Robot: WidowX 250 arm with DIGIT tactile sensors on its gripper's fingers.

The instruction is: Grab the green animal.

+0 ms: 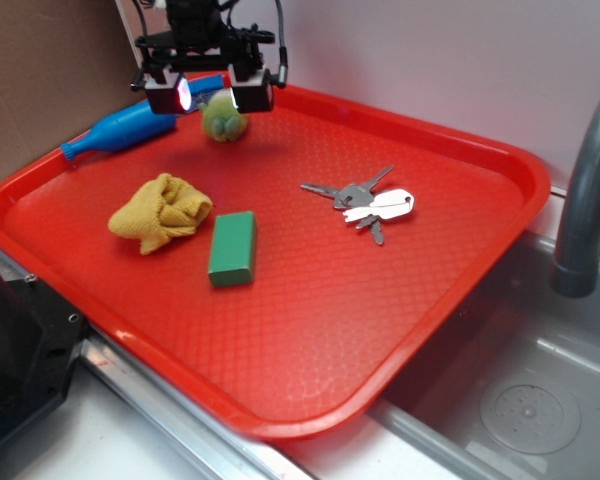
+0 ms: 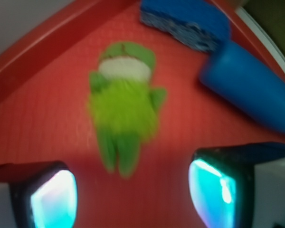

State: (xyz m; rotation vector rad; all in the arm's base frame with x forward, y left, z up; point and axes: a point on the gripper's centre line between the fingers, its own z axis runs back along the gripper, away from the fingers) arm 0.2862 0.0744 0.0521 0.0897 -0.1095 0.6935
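Observation:
The green animal needs to be lifted from the red tray, so my gripper should next grab it by its fuzzy body.
The green animal is a small fuzzy yellow-green plush lying on the red tray near its far left rim. In the wrist view the green animal lies flat, pale patch near its head, legs pointing toward me. My gripper hovers above it, open, one glowing pad on each side. In the wrist view the gripper has only bare tray between its fingertips, and the toy's legs end just ahead of them. Nothing is held.
A blue bottle-shaped toy lies along the tray's far left rim, close to the plush. A mustard-yellow cloth, a dark green block and a bunch of keys lie on the tray. A sink and grey faucet are at right.

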